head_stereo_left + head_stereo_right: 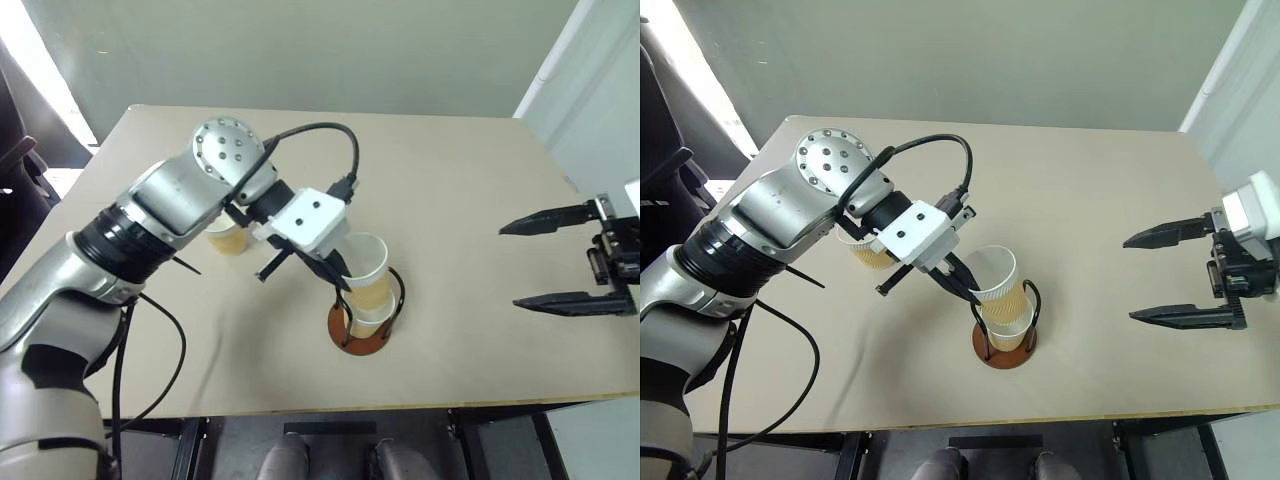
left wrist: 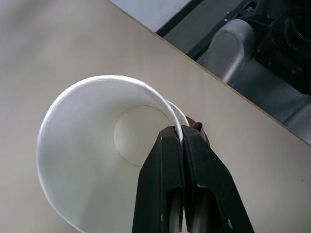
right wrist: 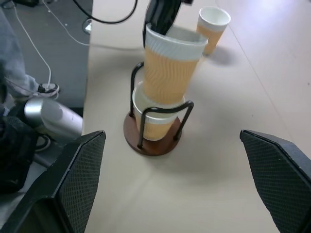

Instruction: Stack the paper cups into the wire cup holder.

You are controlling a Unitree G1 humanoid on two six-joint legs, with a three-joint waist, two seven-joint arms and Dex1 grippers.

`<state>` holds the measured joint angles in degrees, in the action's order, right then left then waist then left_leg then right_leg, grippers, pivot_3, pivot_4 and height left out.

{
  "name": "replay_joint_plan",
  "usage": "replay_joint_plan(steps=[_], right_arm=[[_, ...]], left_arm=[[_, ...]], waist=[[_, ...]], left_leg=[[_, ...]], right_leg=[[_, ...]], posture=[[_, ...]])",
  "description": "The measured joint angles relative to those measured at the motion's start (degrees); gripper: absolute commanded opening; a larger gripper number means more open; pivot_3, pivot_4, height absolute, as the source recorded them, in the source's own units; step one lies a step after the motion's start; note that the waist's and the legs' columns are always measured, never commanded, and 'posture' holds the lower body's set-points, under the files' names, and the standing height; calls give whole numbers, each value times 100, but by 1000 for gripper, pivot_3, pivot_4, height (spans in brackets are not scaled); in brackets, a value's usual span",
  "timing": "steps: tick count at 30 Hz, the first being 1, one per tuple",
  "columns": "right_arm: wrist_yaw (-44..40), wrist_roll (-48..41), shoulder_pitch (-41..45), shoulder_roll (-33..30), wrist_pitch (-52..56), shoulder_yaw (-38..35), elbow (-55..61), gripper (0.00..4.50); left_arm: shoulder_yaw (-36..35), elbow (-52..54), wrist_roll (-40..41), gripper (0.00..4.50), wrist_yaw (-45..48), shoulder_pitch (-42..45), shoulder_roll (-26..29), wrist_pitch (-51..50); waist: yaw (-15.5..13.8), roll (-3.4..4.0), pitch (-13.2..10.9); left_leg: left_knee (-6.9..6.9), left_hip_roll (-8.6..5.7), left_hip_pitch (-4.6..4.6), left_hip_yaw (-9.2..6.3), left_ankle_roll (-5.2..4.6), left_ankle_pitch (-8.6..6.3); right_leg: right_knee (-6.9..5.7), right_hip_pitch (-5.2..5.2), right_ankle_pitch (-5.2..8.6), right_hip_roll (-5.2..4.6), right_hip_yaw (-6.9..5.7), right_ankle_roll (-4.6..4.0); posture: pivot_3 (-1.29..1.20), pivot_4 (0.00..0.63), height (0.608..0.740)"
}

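Observation:
The held cup's bottom is inside the cup in the holder and would stay nested, so it is time for my left gripper to let go.
My left gripper (image 1: 340, 280) is shut on the white rim of a yellow-orange paper cup (image 1: 368, 262). It holds the cup tilted, with its bottom inside a second cup (image 3: 155, 124). That second cup stands in the wire cup holder (image 1: 355, 340), between the black wire loops on the reddish-brown base. In the left wrist view the fingers (image 2: 181, 138) pinch the rim, and the held cup's white inside (image 2: 87, 145) faces the camera. A third paper cup (image 1: 228, 238) stands upright on the table behind my left arm. My right gripper (image 1: 508, 265) hangs open and empty, well to the right of the holder.
The beige table (image 1: 470, 180) ends at a front edge just below the holder. A black cable (image 1: 330, 130) loops over my left wrist. A dark chair (image 1: 15, 160) stands off the table's left side.

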<state>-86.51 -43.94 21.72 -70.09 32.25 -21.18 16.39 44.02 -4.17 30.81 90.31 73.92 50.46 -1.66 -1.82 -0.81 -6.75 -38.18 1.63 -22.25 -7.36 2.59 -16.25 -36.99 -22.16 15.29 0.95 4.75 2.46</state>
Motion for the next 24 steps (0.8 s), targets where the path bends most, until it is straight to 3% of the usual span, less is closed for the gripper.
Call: replay_joint_plan(steps=[8, 11, 21, 24], right_arm=[[-2, -249, -6, -2, 169, -29, 217, 4500], [-2, -202, -59, -3, 143, -31, 194, 4500], [21, -116, 95, -2, -12, 42, 87, 4500], [37, -69, 242, 19, -61, 269, 54, 4500]], left_arm=[[188, -50, -93, 10, 5, 92, -37, 167], [194, -59, -129, 638, 7, 121, -115, 171], [115, -198, -357, 4221, 13, 110, -342, 200], [-392, -663, -700, 4221, -155, 125, -798, 139]], waist=[[-2, 0, 0], [-6, 1, 0], [-13, 1, 0], [-26, 1, -1]], left_leg=[[-6, -2, -1, 1, -3, -2], [-6, -2, -1, 2, -4, -2], [-11, -2, 0, 3, -9, -5], [-23, -2, -1, 4, -17, -9]], right_leg=[[2, 3, -3, -1, 2, 5], [2, 3, -3, -1, 2, 6], [0, 4, -4, -2, 3, 8], [-2, 8, -6, -1, 3, 11]], posture=[[0, 150, 740], [0, 150, 740], [0, 150, 740], [0, 150, 740]])
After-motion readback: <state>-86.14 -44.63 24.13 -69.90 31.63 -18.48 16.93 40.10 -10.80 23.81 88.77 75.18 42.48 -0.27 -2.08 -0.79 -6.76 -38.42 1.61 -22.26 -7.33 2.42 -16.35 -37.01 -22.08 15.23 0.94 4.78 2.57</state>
